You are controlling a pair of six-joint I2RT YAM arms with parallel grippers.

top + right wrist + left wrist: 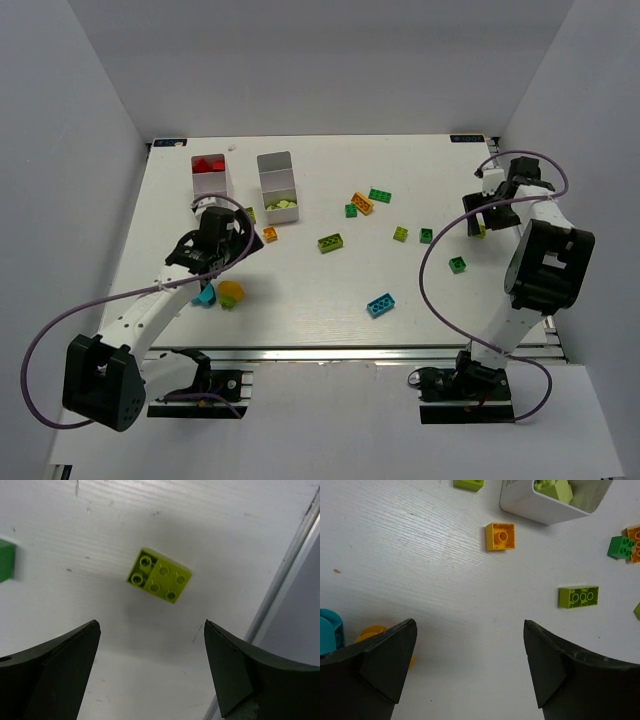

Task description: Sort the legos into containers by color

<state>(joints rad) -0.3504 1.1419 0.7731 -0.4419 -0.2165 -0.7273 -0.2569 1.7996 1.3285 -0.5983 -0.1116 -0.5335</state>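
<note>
My right gripper grabs the lime brick by its long sides next, since the brick is narrower that way and fits more easily between the open fingers.
My left gripper (238, 236) (469, 625) is open and empty, over the table just short of an orange brick (270, 234) (500, 536). My right gripper (479, 216) (152, 624) is open and empty above a lime brick (481, 232) (159, 575) near the right edge. Two white trays stand at the back left. One tray (213, 186) holds red bricks (208, 165). The other tray (277, 163) (520, 506) holds lime bricks (283, 204). Loose bricks lie mid-table: lime (331, 242) (578, 596), orange (362, 203), dark green (380, 195), cyan (381, 304).
A cyan piece (204, 296) (330, 627) and a yellow-orange piece (232, 292) (372, 631) lie beside my left arm. More green bricks (426, 236) (457, 264) and a lime one (400, 234) lie right of centre. The table's right edge (295, 565) runs close to my right gripper.
</note>
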